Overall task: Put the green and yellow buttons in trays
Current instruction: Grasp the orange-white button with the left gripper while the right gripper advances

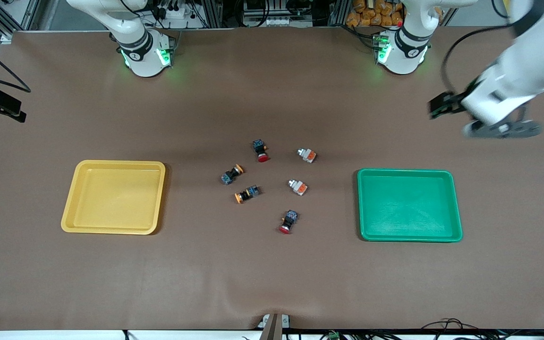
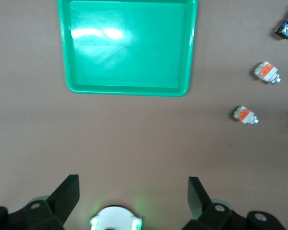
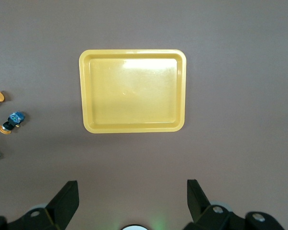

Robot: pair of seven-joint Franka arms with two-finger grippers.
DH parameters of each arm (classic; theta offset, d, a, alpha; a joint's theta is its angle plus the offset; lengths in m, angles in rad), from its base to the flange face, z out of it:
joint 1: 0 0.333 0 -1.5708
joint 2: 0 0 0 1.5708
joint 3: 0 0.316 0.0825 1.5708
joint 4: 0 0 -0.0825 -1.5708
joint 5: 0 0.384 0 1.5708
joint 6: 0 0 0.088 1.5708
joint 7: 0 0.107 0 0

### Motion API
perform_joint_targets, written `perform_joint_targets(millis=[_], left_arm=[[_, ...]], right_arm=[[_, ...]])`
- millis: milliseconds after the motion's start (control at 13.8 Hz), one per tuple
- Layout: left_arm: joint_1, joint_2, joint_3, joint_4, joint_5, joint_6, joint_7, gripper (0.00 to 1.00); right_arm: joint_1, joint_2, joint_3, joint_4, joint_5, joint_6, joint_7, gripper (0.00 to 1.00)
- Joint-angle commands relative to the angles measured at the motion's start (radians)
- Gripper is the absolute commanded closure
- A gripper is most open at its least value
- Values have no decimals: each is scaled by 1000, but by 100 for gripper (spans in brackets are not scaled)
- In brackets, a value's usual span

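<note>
My left gripper needs to grab a white-grey button by its orange-block housing (image 1: 310, 156) next, so that it can put the button in the green tray (image 1: 409, 205).
Two white-grey buttons with orange blocks (image 1: 307, 154) (image 1: 298, 186) and two black-and-blue buttons with orange-yellow caps (image 1: 232, 174) (image 1: 247, 193) lie loose at mid-table, between the yellow tray (image 1: 114, 197) and the green tray (image 1: 409, 205). Both trays hold nothing. My left gripper (image 2: 133, 178) hangs open high over bare table between its base and the green tray (image 2: 129, 48). My right gripper (image 3: 132, 182) hangs open high over bare table next to the yellow tray (image 3: 133, 91). It shows at the left edge of the front view. Neither gripper holds anything.
Two black switches with red caps (image 1: 260, 150) (image 1: 289, 221) lie among the buttons. The left arm's wrist (image 1: 498, 108) is blurred above the table at the left arm's end. Both arm bases (image 1: 144, 52) (image 1: 402, 47) stand at the table's edge farthest from the front camera.
</note>
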Motion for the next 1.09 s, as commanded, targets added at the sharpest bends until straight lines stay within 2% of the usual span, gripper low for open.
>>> perform_joint_targets(millis=[0, 218, 364, 509, 800, 1018], left_arm=[[-2, 29, -92, -87, -5, 148, -217, 0], [-4, 52, -172, -276, -3, 427, -415, 0], [-10, 100, -212, -334, 0, 544, -514, 0], [-74, 170, -218, -344, 24, 607, -644, 0], [-177, 299, -218, -344, 127, 722, -1009, 0], [-231, 370, -218, -342, 139, 802, -1279, 0]], right_arm=[[-22, 1, 10, 1, 18, 2, -14, 0], [-13, 62, 12, 10, 3, 4, -25, 0], [-16, 76, 12, 9, 2, 6, -25, 0], [-25, 153, 10, 9, -2, 1, -27, 0], [-41, 176, 7, 7, 0, 24, -27, 0], [-53, 178, 6, 0, 12, 13, -11, 0]])
